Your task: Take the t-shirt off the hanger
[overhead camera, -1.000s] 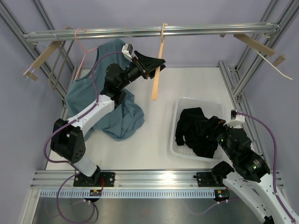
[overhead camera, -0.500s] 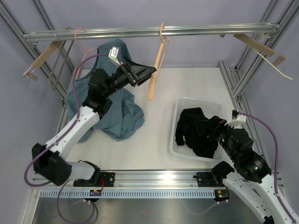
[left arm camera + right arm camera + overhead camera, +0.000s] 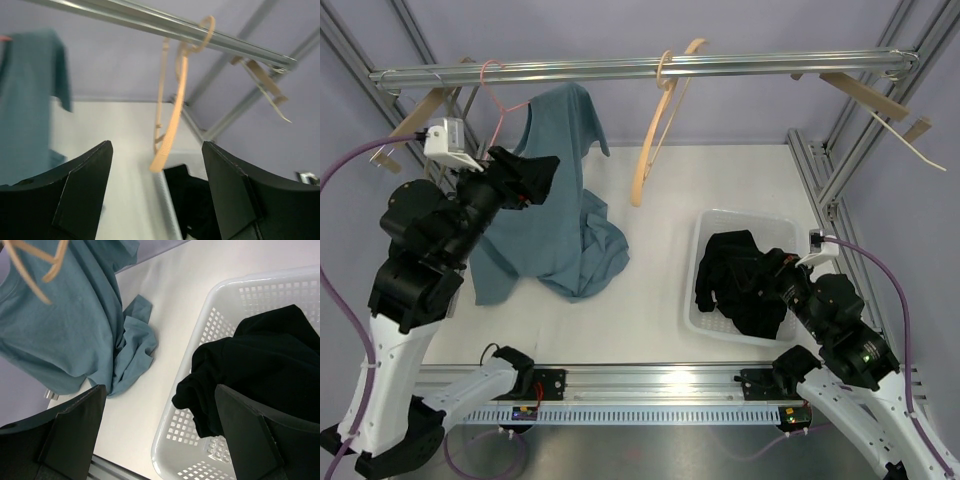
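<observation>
My left gripper grabs the pink wire hanger by its bare side wire below the hook [image 3: 499, 126] next. That leaves the t-shirt [image 3: 555, 190] free to pull off.
A teal t-shirt [image 3: 555, 190] hangs from a pink wire hanger [image 3: 496, 98] on the top rail [image 3: 770, 66], and its lower part lies bunched on the table. It also shows in the left wrist view [image 3: 27, 100] and the right wrist view [image 3: 60, 325]. My left gripper [image 3: 542, 178] is open and empty, held in the air just left of the shirt. In its own view [image 3: 156, 146] it faces a bare wooden hanger [image 3: 172, 105]. My right gripper [image 3: 782, 283] is open and empty above the basket, as its own view [image 3: 160, 390] also shows.
The bare wooden hanger [image 3: 658, 120] hangs tilted from the rail. A white basket [image 3: 715, 222] at the right holds a black garment [image 3: 740, 280]. More wooden hangers [image 3: 875, 100] lean at the frame's right and left corners. Aluminium posts ring the table.
My left arm has pulled back to the left, away from the wooden hanger, with its gripper still open. The wooden hanger has swung and tilted. My right arm has barely moved.
</observation>
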